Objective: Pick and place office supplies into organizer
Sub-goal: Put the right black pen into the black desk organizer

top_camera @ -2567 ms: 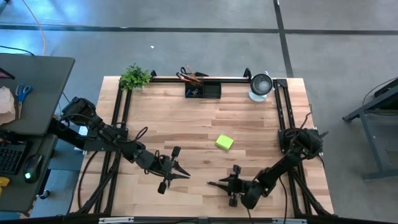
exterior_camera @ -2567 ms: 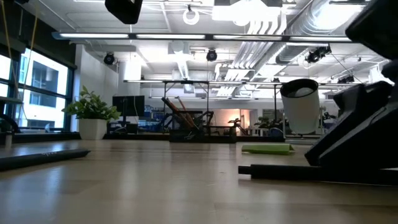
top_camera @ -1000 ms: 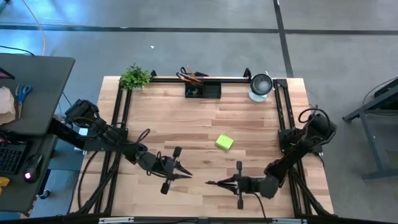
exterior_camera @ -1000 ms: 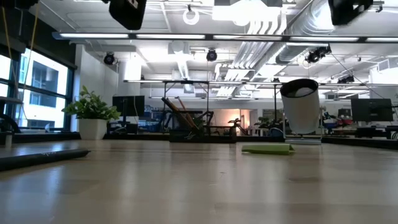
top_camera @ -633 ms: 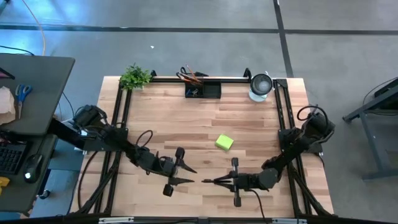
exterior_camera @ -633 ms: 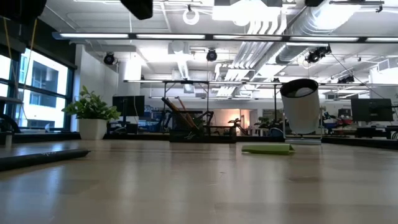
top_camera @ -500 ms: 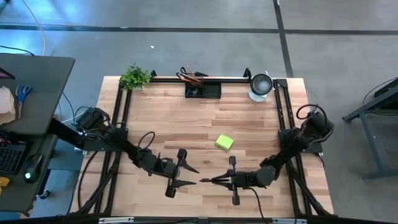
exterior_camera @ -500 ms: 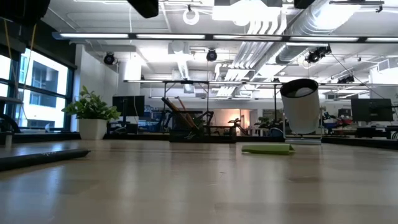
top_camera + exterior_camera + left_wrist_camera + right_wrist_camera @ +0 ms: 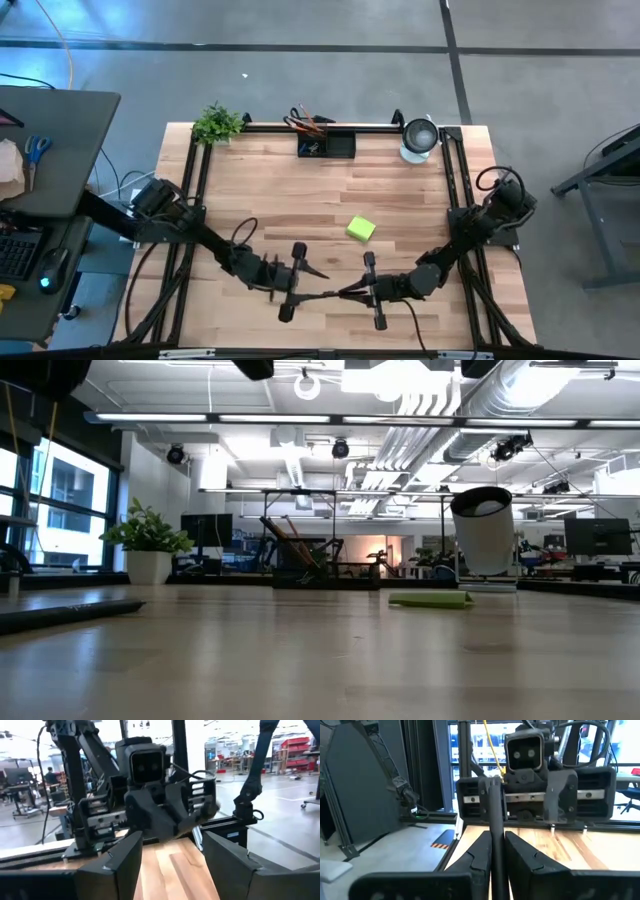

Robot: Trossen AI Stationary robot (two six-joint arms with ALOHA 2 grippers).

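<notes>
I will grab the black pen by its round end point(image 9: 342, 294) with my left gripper next. Then I will put the pen away in the organizer point(image 9: 327, 145).
My right gripper point(image 9: 347, 292) hovers near the table's front edge, shut on a thin black pen point(image 9: 325, 294) that points toward the table's left. My left gripper point(image 9: 312, 287) faces it, open, and the pen's free end point(image 9: 493, 782) reaches the gap between its fingers. In the left wrist view the open fingers point(image 9: 120, 865) frame the right gripper. The lime-green sticky-note pad point(image 9: 361, 229) lies flat mid-table. At the far edge stands the black organizer point(image 9: 327, 145), with pencils and scissors sticking out of it. My right gripper pinches the pen by its rear part point(image 9: 496, 870) between its two fingers. The fingers lie level, come from the table's right and run along the pen. The pen sticks straight out past the fingertips, clear of the table. My left gripper: I cannot tell whether a finger touches the pen's free end.
A white lamp point(image 9: 419, 138) stands at the far right corner and a small potted plant point(image 9: 216, 124) at the far left. Black frame rails run along the table's left, right and far sides. Bare wood lies between the pad and the organizer.
My left gripper has opened partway and gone toward the table's right, toward the right gripper. My right gripper has gone toward the table's left with the pen, which stays level and clear of the table. The pen's free end now reaches the left gripper's fingers.
</notes>
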